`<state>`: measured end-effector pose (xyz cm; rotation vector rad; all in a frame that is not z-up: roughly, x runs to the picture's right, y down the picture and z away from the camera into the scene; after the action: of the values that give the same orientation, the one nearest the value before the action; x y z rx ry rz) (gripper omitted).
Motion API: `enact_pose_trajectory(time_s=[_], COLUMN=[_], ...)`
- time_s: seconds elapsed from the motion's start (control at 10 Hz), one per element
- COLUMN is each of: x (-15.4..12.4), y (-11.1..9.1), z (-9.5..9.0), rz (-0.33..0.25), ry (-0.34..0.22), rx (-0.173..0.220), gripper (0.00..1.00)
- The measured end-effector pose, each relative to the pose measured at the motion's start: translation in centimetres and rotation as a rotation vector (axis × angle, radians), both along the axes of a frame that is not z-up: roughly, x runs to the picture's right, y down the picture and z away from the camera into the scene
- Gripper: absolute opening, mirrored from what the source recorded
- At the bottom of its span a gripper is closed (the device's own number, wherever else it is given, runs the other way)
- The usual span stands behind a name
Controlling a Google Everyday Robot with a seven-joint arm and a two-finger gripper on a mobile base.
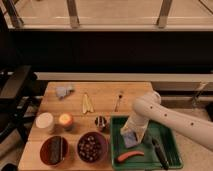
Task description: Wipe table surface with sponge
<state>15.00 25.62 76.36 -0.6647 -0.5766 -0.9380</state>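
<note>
Next, my gripper grabs the sponge by its top, so the sponge's bottom stays free to wipe the table surface.
The sponge, a small pale blue-grey block, lies in the left part of the green tray at the table's right end. My gripper points down into the tray right over the sponge, open, its tips at the sponge's top and partly hiding it. The white arm comes in from the right edge of the view. The table surface is light brown planks, with the arm's elbow above its right end.
In the tray lie a red-orange sausage-shaped thing and a black utensil. On the table are a grey-blue wad, a yellow peel, a fork, a white tub, a round orange fruit, a metal cup and two dark bowls.
</note>
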Motion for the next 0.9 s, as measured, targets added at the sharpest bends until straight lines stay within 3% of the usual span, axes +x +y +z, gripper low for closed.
enact_pose_trajectory(time_s=[0.5, 0.9], x=[1.5, 1.4], y=[2.2, 2.1], z=[1.9, 1.9], rz=[0.033, 0.03], ry=[-0.017, -0.018], rx=[-0.051, -0.049], gripper=[0.62, 0.24])
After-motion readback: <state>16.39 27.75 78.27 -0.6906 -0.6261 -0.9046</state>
